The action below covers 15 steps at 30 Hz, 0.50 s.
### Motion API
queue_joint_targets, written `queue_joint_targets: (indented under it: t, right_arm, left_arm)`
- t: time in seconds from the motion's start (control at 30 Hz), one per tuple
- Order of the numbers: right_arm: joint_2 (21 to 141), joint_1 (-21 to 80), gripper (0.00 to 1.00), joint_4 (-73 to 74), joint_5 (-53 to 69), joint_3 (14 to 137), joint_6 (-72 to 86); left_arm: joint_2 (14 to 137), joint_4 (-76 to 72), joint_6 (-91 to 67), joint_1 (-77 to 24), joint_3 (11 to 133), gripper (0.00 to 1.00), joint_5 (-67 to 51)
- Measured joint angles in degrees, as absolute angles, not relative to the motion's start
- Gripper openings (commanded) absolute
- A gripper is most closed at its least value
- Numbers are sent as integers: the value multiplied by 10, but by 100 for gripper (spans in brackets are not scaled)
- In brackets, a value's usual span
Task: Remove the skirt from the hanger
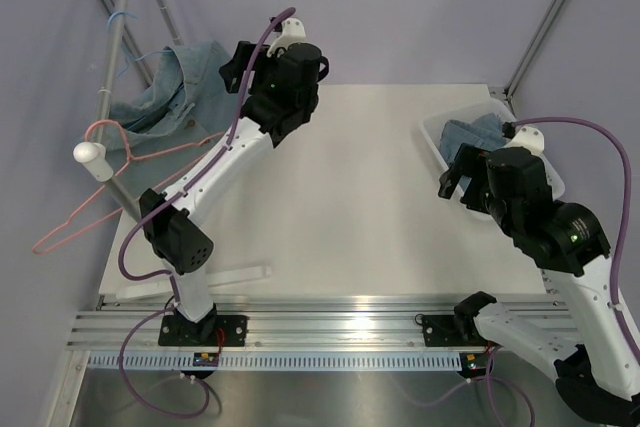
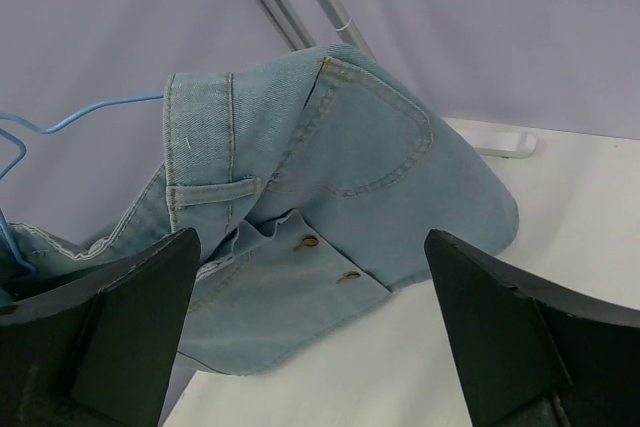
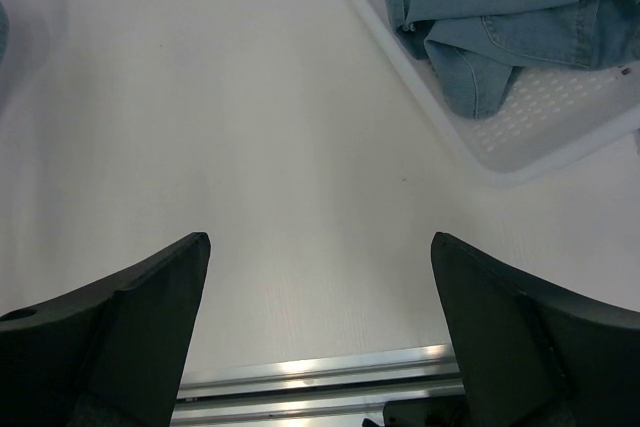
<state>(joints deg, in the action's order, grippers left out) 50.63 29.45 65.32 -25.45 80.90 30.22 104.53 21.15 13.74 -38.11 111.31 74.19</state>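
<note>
The waistband of the skirt (image 1: 178,90) near the hanger wire is the part my left gripper should grab next. The pocket side then stays free for my right gripper, to remove the skirt.
A light blue denim skirt (image 1: 178,90) hangs on a blue wire hanger (image 1: 121,16) on the rack at the back left, its lower edge resting on the table. In the left wrist view the skirt (image 2: 340,167) fills the middle, back pocket and two brass buttons showing, with the blue hanger (image 2: 95,113) wire at its left. My left gripper (image 1: 234,64) is open and empty, just right of the skirt, apart from it; it also shows in the left wrist view (image 2: 310,235). My right gripper (image 1: 455,175) is open and empty above the bare table (image 3: 320,237).
A white tray (image 1: 434,142) at the back right holds a folded denim garment (image 1: 478,133); both show in the right wrist view, tray (image 3: 440,119) and garment (image 3: 500,17). A metal rack pole (image 1: 115,47) and one empty pink hanger (image 1: 77,219) stand at the left. An aluminium rail (image 1: 330,322) runs along the front.
</note>
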Motion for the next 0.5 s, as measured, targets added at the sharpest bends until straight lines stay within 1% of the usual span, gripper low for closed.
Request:
queue_joint_targets:
  t: [0.5]
  right_arm:
    - [526,295,100,637,-229,783,281]
  left_arm:
    - [1056,206,133,-276,1113,99,788]
